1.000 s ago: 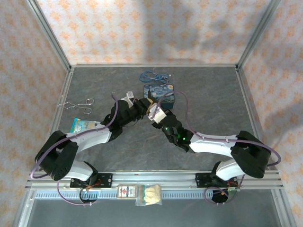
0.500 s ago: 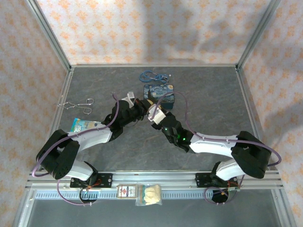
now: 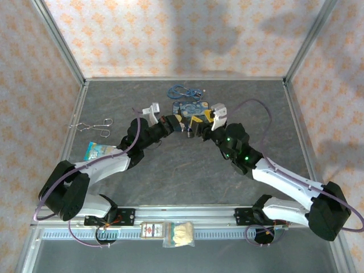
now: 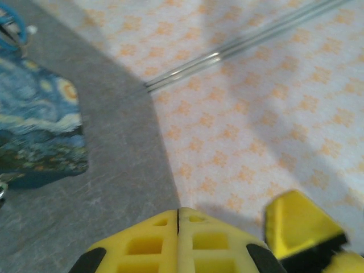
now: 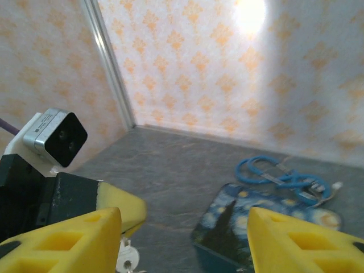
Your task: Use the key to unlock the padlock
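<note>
My right gripper takes the key by its round head next, since the opposite end stays free to insert and unlock the padlock.
My left gripper is shut, its yellow fingertips pressed flat together above the table. A small pale metal key with a hole in its round head hangs from under the left fingers, pinched there. My right gripper stands open just to the right of it, and nothing lies between its wide-apart jaws. One right finger shows beside the left fingertips. The padlock is hidden from me beneath the two grippers.
A blue-and-yellow Starry Night tin lies just behind the grippers, with a coiled blue cable beyond it. Wire tongs and a blue packet lie at the left. Two small packets sit by the front rail.
The right gripper has opened and pulled back to the right, off the left gripper. The left gripper has closed fully and shifted slightly toward the tin.
</note>
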